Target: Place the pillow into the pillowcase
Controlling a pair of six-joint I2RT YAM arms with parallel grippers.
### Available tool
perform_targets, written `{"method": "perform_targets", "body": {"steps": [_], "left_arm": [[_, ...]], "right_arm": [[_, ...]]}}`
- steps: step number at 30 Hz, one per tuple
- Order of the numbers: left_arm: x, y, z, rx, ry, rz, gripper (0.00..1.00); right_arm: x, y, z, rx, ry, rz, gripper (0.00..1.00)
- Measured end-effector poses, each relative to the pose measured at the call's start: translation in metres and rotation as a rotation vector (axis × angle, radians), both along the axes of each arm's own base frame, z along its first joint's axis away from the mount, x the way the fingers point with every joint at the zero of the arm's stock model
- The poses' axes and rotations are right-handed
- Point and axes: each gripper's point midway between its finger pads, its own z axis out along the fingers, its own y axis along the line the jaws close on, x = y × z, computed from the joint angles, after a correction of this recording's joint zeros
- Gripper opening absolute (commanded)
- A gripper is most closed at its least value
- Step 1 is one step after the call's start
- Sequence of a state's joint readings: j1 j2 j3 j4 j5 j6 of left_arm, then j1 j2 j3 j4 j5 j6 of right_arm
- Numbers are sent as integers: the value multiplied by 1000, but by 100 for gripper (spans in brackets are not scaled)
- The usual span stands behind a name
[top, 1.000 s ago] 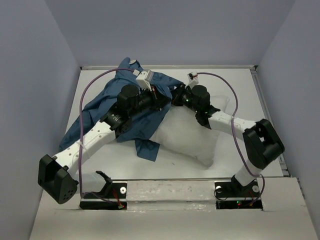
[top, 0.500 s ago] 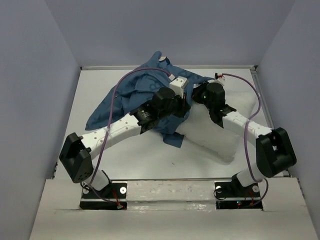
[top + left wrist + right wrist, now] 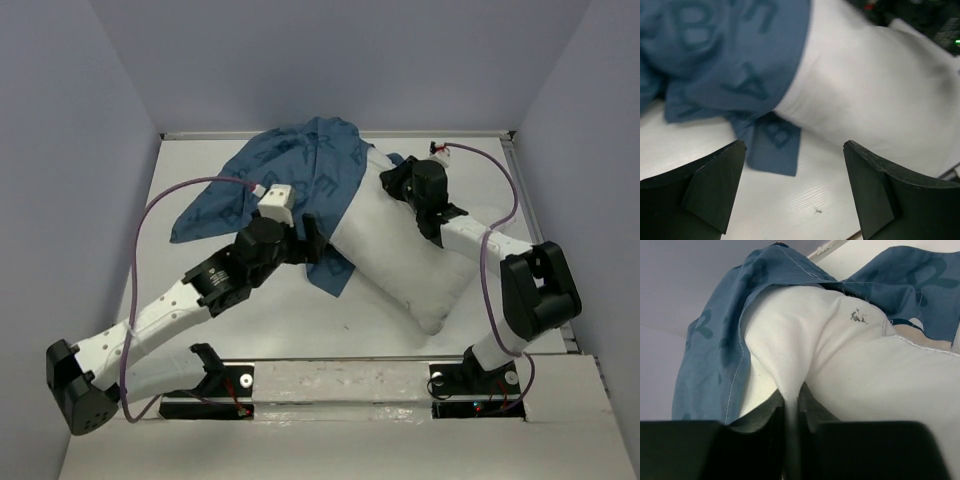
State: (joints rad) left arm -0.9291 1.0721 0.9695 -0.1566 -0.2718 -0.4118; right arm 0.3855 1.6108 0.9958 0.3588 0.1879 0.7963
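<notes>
I should next grab the pillowcase by its hem with my left gripper, beside the pillow's near edge, so the pillowcase's opening stays free to take the pillow.
The white pillow lies slantwise across the middle and right of the table. The dark blue pillowcase is draped over its far left end and spreads left onto the table. A flap of it hangs beside the pillow's near edge. My left gripper is open just near of that flap and holds nothing. In the left wrist view its black fingers frame bare table, with the pillowcase and pillow beyond. My right gripper is shut on a pinched fold of the pillow, with the pillowcase bunched round it.
The white table is boxed in by grey walls, with a raised rim along the far edge. Purple cables loop over both arms. A small dark mark sits on the table between my left fingers.
My left gripper has let go of the pillowcase, opened, and drawn back to the near left. The pillowcase has dropped flatter over the pillow's end. The right arm has shifted the pillow slightly.
</notes>
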Motion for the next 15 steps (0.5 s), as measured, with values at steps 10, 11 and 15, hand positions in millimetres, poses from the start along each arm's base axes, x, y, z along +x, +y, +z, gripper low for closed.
{"method": "perform_targets", "body": {"steps": [10, 11, 15], "left_arm": [[-12, 107, -144, 71, 231, 301, 78], [-10, 103, -146, 69, 231, 290, 76], [11, 80, -139, 36, 159, 241, 70]], "right_arm": [[-32, -9, 56, -244, -48, 149, 79], [-38, -9, 67, -272, -62, 175, 79], [-65, -2, 96, -326, -111, 288, 77]]}}
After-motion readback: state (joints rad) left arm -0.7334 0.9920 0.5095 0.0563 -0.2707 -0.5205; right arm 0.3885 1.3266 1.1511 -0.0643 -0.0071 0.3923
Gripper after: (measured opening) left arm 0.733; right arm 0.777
